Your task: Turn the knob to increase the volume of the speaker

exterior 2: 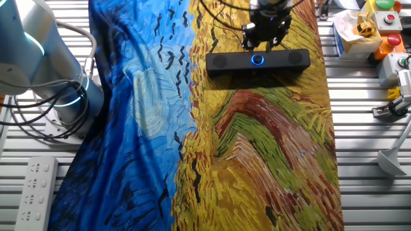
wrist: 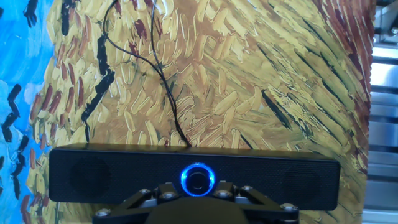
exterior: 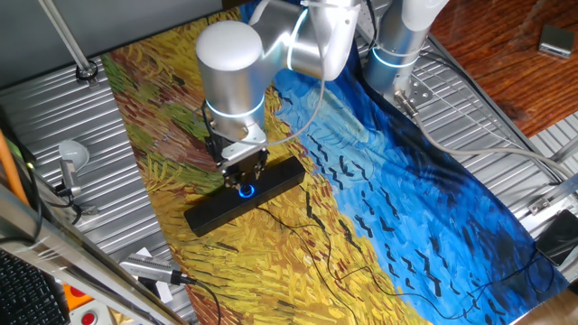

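Next, my gripper grabs the knob by its round rim inside the glowing blue ring (exterior: 247,190) to turn up the speaker's (exterior: 203,217) volume.
The speaker (exterior: 246,195) is a long matte-black bar lying on the painted cloth; it also shows in the other fixed view (exterior 2: 257,60) and in the hand view (wrist: 112,177). The knob (wrist: 198,180), a black dial with a glowing blue ring, sits at the middle of its face and shows in both fixed views (exterior: 246,190) (exterior 2: 257,59). My gripper (exterior 2: 264,40) hangs just above the knob (exterior: 244,170), open, its fingers spread to either side and holding nothing. In the hand view only its linkage shows at the bottom edge; the fingertips are hidden.
A thin black cable (wrist: 155,68) runs from the speaker across the cloth. A grey microphone (exterior: 72,155) stands at the left table edge. The arm's base (exterior: 397,45) is at the back. A white power strip (exterior 2: 35,186) and button boxes (exterior 2: 385,25) lie beside the cloth.
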